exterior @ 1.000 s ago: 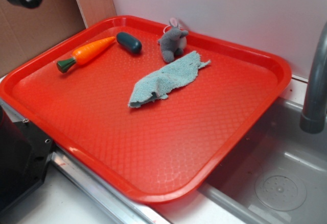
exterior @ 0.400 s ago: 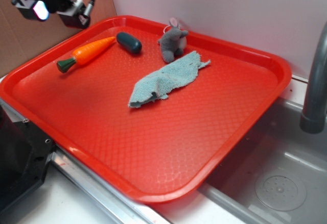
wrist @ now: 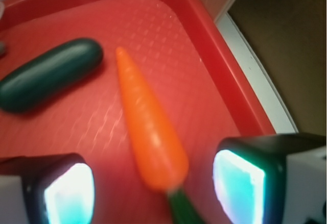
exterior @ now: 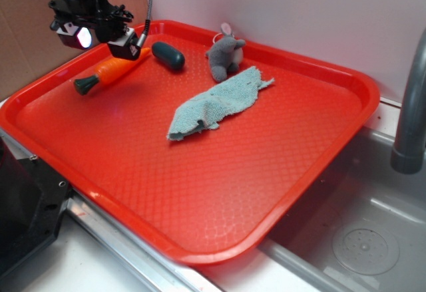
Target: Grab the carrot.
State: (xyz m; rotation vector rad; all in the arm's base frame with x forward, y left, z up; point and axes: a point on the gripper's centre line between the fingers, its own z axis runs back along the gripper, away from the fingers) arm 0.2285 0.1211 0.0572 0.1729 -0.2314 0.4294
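My gripper's fingers hover above the orange carrot body, red tray between them, so closing now would miss. It is too early to close, and lowering comes first.
The carrot lies on the red tray near its far left corner, orange body with a dark green stub pointing left. In the wrist view the carrot runs lengthwise between my two pads, tip pointing away. My gripper hovers just above the carrot's middle and hides part of it; in the wrist view the gripper is open, with clear gaps on both sides of the carrot. Nothing is held.
A dark green oval toy lies just right of the carrot's tip, also seen as the green toy. A grey plush mouse and a blue-grey cloth sit further right. A sink and faucet are at right.
My gripper has come in from the upper left and moved down and right, now hanging over the carrot. The carrot and the other things have not moved.
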